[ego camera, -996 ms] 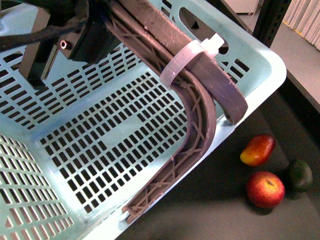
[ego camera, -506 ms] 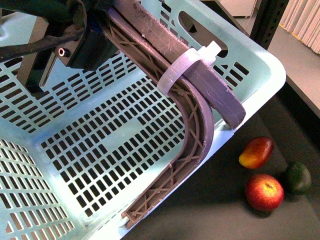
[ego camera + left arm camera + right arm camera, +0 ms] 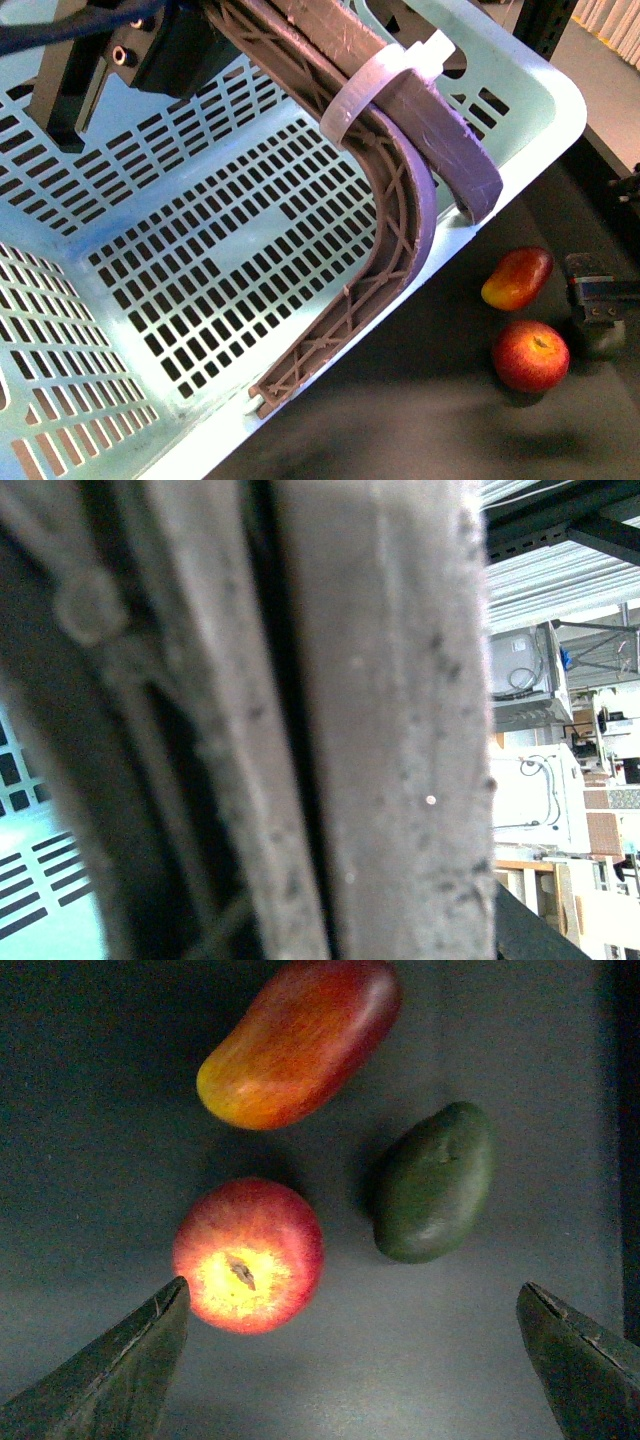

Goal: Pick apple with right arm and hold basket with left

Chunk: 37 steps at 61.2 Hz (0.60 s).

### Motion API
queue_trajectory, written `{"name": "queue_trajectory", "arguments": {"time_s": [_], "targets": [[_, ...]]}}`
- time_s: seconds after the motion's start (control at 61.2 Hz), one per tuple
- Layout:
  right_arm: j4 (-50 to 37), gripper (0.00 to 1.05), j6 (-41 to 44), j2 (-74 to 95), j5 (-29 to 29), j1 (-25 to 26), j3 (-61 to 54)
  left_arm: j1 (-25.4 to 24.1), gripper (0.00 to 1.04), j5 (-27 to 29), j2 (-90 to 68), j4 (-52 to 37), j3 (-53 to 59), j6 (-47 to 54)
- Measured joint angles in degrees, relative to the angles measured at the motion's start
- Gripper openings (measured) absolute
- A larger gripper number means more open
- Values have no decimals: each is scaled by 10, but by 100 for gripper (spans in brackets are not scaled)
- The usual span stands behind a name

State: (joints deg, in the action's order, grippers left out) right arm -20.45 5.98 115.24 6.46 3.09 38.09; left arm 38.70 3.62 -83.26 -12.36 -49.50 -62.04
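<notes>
Next, my right gripper grabs the round red sides of the apple [image 3: 530, 356], to pick it for the basket.
The light turquoise basket [image 3: 200, 250] hangs tilted and fills the left of the front view. My left gripper [image 3: 175, 45] is shut on its brown ribbed handle [image 3: 400, 180], near the white zip tie [image 3: 375, 85]. That handle [image 3: 380, 730] blocks most of the left wrist view. The red apple [image 3: 530, 356] lies on the dark table to the right of the basket. My right gripper [image 3: 355, 1360] hovers open above the table. The apple [image 3: 248, 1256] sits stem dimple up just inside one fingertip [image 3: 130, 1360], untouched.
A red-orange mango [image 3: 300, 1042] lies just beyond the apple and a dark green fruit [image 3: 435, 1182] beside it. In the front view the mango [image 3: 517, 278] sits between the apple and the basket's corner. My right gripper [image 3: 598, 300] hides the green fruit there.
My right gripper has come into the front view at the right edge, covering the green fruit. The basket has shifted slightly up and to the right. The apple and mango have stayed put.
</notes>
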Motion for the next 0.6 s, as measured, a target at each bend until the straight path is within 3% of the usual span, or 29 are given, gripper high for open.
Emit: {"name": "queue_trajectory", "arguments": {"time_s": [0.604], "targets": [[39,96,31,123,-51,-24,99,0,29,0,0,0,0,0]]}}
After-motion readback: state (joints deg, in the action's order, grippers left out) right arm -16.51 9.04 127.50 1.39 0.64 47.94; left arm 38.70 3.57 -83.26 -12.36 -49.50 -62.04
